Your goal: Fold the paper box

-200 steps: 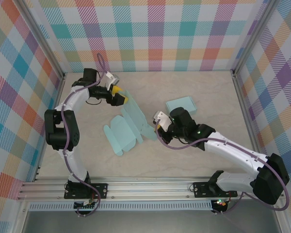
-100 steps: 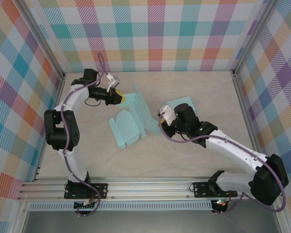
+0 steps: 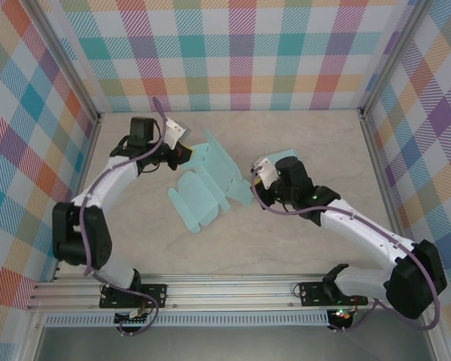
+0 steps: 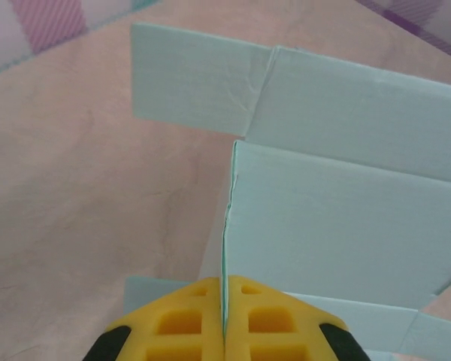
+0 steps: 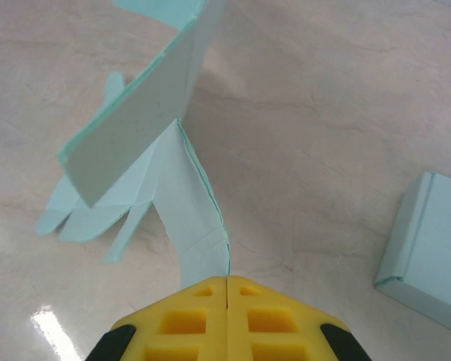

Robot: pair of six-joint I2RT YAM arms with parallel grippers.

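Note:
I will keep holding the box's flap with my right gripper and should move it about 5 cm outward and about 3 cm up before letting go, because the box lies slanted across the table with its flap bent. The box would stay crooked if I opened now.
The paper box (image 3: 209, 180) is a pale teal flat cut-out, partly unfolded, lying mid-table with one panel raised. My left gripper (image 3: 186, 151) is shut on the upper left edge of that raised panel; in the left wrist view the thin sheet (image 4: 338, 218) runs edge-on between the yellow fingers (image 4: 180, 323). My right gripper (image 3: 254, 180) is shut on the box's right flap; in the right wrist view the flap (image 5: 195, 226) enters between the closed yellow pads (image 5: 270, 320), and the raised panel (image 5: 139, 113) stands beyond it.
A second, folded teal box (image 3: 279, 161) lies just behind the right gripper, also at the right edge of the right wrist view (image 5: 428, 248). Checked walls enclose the table on three sides, and an aluminium rail (image 3: 233, 289) runs along the near edge.
My left gripper has closed on the raised panel's edge. The right gripper has carried its flap right and back, and the box has shifted right with the panel lifted.

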